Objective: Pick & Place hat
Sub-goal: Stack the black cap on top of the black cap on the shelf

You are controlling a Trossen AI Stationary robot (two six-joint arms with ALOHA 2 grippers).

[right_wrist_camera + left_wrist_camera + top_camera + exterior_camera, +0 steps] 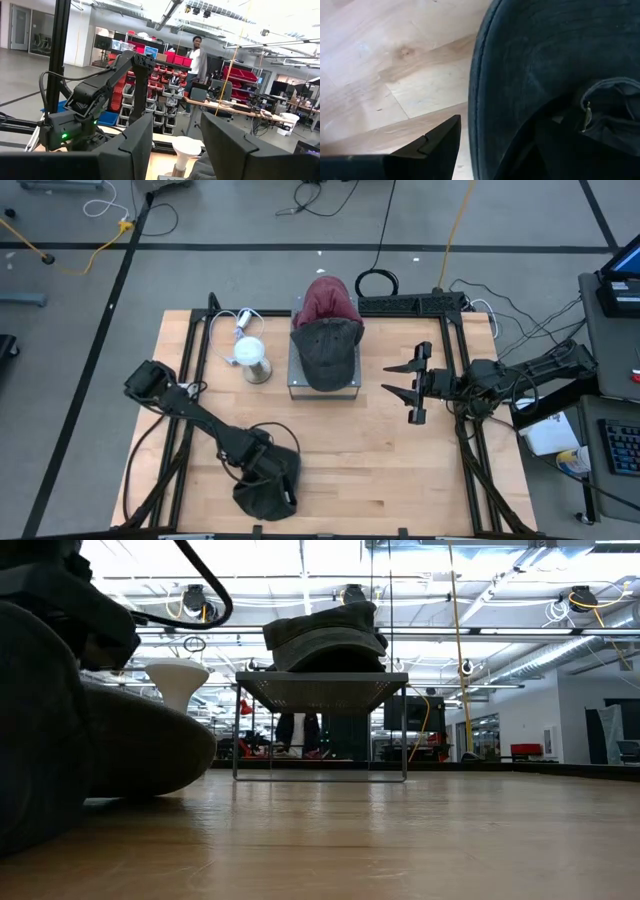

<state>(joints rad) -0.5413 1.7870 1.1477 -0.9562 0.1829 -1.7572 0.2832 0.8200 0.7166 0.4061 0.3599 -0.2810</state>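
The hat's stitched edge is between my fingers, which reach inside the dark hat's opening [562, 110] and outside that edge. My left gripper needs to close now. Closing now would hold the edge.
A dark hat [262, 498] lies on the wooden table near its near edge, left of the middle. My left gripper [265, 470] stands over it from above and is open. In the left wrist view the hat's stitched brim edge [476, 100] runs between the fingers of my left gripper [505, 135]. One finger [437, 147] is over bare wood and the other [555, 145] is over the dark cloth. My right gripper [413, 385] waits open to the right of the mesh stand, off the table, holding nothing. My left gripper comes at the dark hat from above, with the brim edge [472, 130] between its open fingers. A thin strip of wood shows between the outer finger and the brim. Whether the other finger touches the cloth, I cannot tell.
A metal mesh stand [296, 388] at the table's far middle carries a grey cap [328, 352] and a maroon hat [325, 300]. A white mushroom-shaped object [252, 358] stands left of the stand. Bare wood lies between stand and hat. A person [197, 52] stands in the room beyond.
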